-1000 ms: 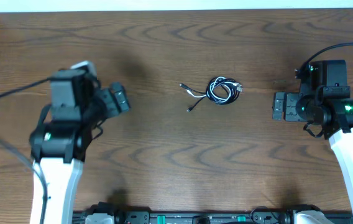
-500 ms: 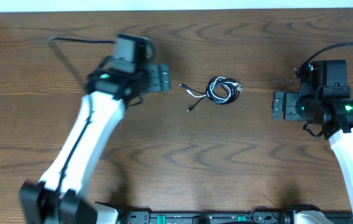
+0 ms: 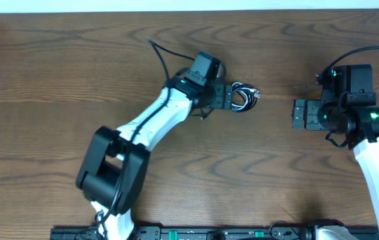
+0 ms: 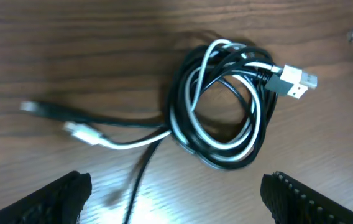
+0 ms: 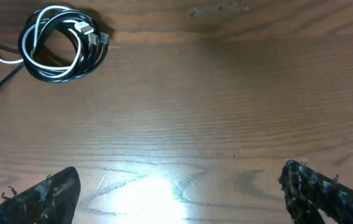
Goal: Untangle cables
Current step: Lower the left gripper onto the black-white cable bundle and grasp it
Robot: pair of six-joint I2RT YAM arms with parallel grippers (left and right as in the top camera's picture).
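Next, my left gripper grabs the cables' coil on the side away from the USB plug [image 4: 294,81]. My right gripper untangles the free plug side.
The cables [image 4: 223,106], one black and one white, lie coiled together in a tangled loop on the wooden table. A silver USB plug [image 4: 294,81] sticks out at the coil's right, and two loose ends [image 4: 80,134] trail to the left. My left gripper [image 3: 228,97] hovers over the coil's left side, open, with its fingers [image 4: 307,199] spread wide and nothing between them. In the overhead view part of the cables [image 3: 245,97] shows past the gripper. My right gripper [image 3: 297,113] stands open to the right, well apart from the cables [image 5: 58,43].
The brown wooden table [image 3: 189,173] carries nothing else. Its far edge runs along the top [image 3: 189,11]. The left arm's black wire [image 3: 166,57] arcs over the table behind the wrist.
My left arm has swung from the table's left side rightward and now sits over the cables, hiding their loose ends from overhead. The right arm has not moved.
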